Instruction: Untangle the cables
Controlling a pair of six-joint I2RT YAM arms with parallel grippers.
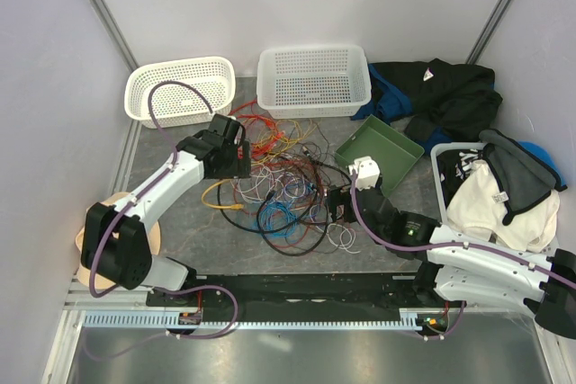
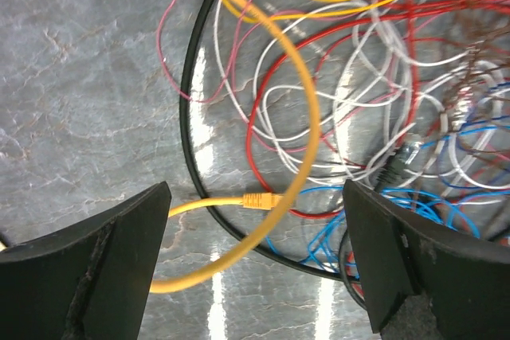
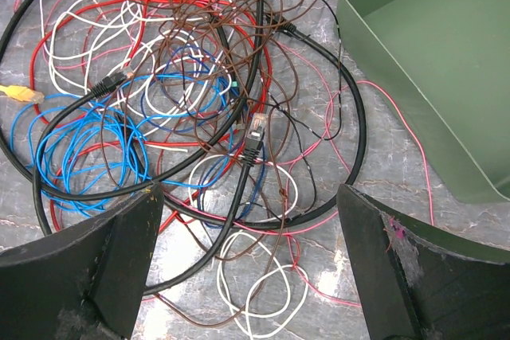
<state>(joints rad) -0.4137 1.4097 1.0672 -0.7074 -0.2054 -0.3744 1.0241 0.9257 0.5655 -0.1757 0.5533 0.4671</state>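
My left gripper closes on the yellow cable next, since the cable arches between the ends of my fingers in the left wrist view, level with them.
The cables [image 1: 283,188] lie in one tangled heap on the grey table, red, orange, yellow, blue, white, brown and thick black. My left gripper [image 1: 236,165] hovers open over the heap's left edge; in the left wrist view [image 2: 255,264] a yellow cable with a plug [image 2: 262,200] and a black cable [image 2: 190,129] lie between its fingers. My right gripper [image 1: 340,207] hovers open over the heap's right edge; in the right wrist view [image 3: 249,264] a black plugged cable [image 3: 253,142], white loops [image 3: 263,288] and pink wire lie below it. Neither holds anything.
Two white baskets [image 1: 180,90] [image 1: 312,80] stand at the back. A green tray [image 1: 380,152] lies right of the heap, also in the right wrist view [image 3: 434,61]. Dark clothes [image 1: 450,92] and a bin of garments [image 1: 495,191] sit at the right.
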